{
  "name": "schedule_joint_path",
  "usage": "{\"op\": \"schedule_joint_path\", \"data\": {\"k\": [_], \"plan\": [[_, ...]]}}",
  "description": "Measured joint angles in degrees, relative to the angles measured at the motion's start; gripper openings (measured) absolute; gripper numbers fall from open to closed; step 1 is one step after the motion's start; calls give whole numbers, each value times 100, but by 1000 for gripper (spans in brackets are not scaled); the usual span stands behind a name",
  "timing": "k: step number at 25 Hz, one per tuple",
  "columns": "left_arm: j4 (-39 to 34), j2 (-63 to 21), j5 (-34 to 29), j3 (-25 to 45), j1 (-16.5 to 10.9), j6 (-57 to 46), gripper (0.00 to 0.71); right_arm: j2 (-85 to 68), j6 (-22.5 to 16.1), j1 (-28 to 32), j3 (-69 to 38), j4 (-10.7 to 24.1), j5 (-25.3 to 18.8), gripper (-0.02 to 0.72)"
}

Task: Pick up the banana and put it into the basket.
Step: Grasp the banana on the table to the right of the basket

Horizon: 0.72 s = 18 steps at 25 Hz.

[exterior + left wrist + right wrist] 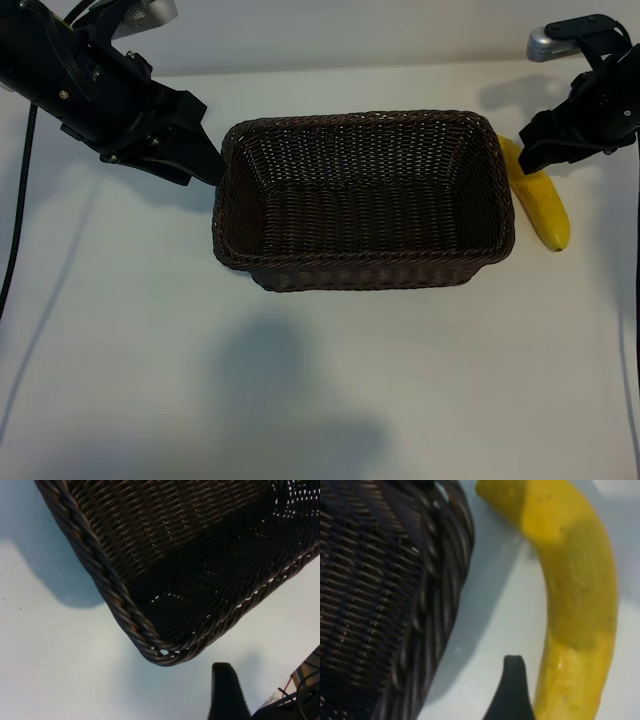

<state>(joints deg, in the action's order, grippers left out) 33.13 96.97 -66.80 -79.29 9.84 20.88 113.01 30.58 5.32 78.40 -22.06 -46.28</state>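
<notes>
The banana's long curved body (545, 212) would tip if held from one end. My right gripper should next grab it around its middle (532, 182) to put it into the basket.
The dark brown wicker basket (233, 150) stands in the middle of the white table, with nothing inside. The yellow banana (545, 210) lies flat on the table just off the basket's right side, its dark tip toward the near edge. My right gripper (535, 150) hangs open over the banana's far end. In the right wrist view one of its fingers (512, 690) shows between the basket wall (445, 580) and the banana (580, 590); the other finger is out of view. My left gripper (205, 165) is open at the basket's far left corner, holding nothing.
In the left wrist view one black finger (227, 690) shows just off the basket's rounded corner (160, 650). Bare white table (320, 400) stretches in front of the basket. A cable (15, 230) hangs along the left edge.
</notes>
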Motion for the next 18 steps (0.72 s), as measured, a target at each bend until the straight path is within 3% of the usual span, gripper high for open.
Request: {"op": "schedule_joint_path", "data": {"k": [13,18], "plan": [[5,0,0,0,0,0,465,157,170,-247,0,-57,15,581],[5,0,-10,0,0,-21,465,157,183,-384,0,129,157,581]]}}
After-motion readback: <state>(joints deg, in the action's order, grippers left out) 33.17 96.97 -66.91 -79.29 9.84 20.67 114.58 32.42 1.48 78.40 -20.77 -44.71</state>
